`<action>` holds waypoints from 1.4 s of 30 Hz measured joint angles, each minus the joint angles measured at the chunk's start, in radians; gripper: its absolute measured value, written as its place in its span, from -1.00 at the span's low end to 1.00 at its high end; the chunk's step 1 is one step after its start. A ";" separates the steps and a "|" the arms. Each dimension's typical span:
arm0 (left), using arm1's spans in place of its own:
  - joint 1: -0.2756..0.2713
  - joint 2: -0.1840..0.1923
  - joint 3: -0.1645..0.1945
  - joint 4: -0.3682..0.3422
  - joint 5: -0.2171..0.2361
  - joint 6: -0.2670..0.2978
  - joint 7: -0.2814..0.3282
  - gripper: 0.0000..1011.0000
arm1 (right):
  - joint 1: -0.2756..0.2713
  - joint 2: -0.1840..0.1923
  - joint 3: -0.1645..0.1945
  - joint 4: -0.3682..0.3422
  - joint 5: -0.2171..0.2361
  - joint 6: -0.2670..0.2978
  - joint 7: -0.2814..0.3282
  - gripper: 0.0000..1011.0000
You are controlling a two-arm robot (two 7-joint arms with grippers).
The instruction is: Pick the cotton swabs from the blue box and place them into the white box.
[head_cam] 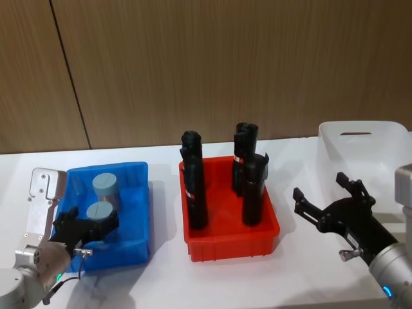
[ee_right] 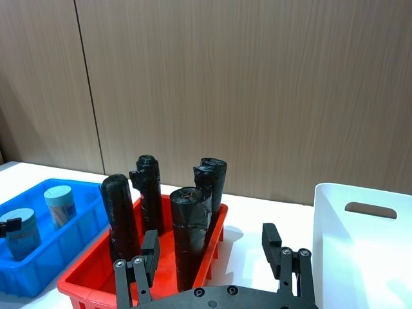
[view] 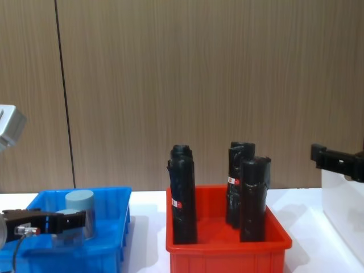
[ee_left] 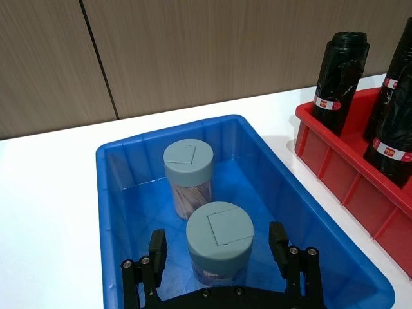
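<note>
Next, my left gripper picks up the near jar by its pale blue lid to move the cotton swabs into the white box.
Two cotton swabs jars with pale blue lids stand in the blue box at the left. My left gripper is open, and its fingers straddle the near jar with small gaps on both sides. The far jar stands free behind it. The chest view shows the left gripper low inside the blue box. The white box stands at the far right. My right gripper hovers open and holding nothing beside its left wall, between it and the red bin.
A red bin with several tall black cylinders stands in the middle of the white table, between the two boxes. A wooden wall runs behind the table.
</note>
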 joint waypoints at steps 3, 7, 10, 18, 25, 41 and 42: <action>-0.004 -0.003 -0.001 0.013 -0.001 -0.005 -0.005 0.99 | 0.000 0.000 0.000 0.000 0.000 0.000 0.000 0.98; -0.010 -0.007 -0.001 0.027 -0.002 -0.011 -0.012 0.99 | 0.000 0.000 0.000 0.000 0.000 0.000 0.000 0.98; -0.015 -0.010 -0.002 0.038 -0.002 -0.014 -0.016 0.97 | 0.000 0.000 0.000 0.000 0.000 0.000 0.000 0.98; -0.029 -0.018 -0.002 0.062 -0.001 -0.021 -0.029 0.57 | 0.000 0.000 0.000 0.000 0.000 0.000 0.000 0.98; -0.034 -0.021 -0.003 0.070 0.004 -0.022 -0.034 0.27 | 0.000 0.000 0.000 0.000 0.000 0.000 0.000 0.98; -0.019 -0.004 -0.008 -0.040 0.059 -0.019 -0.051 0.27 | 0.000 0.000 0.000 0.000 0.000 0.000 0.000 0.98; -0.019 -0.004 -0.008 -0.040 0.059 -0.019 -0.051 0.27 | 0.000 0.000 0.000 0.000 0.000 0.000 0.000 0.98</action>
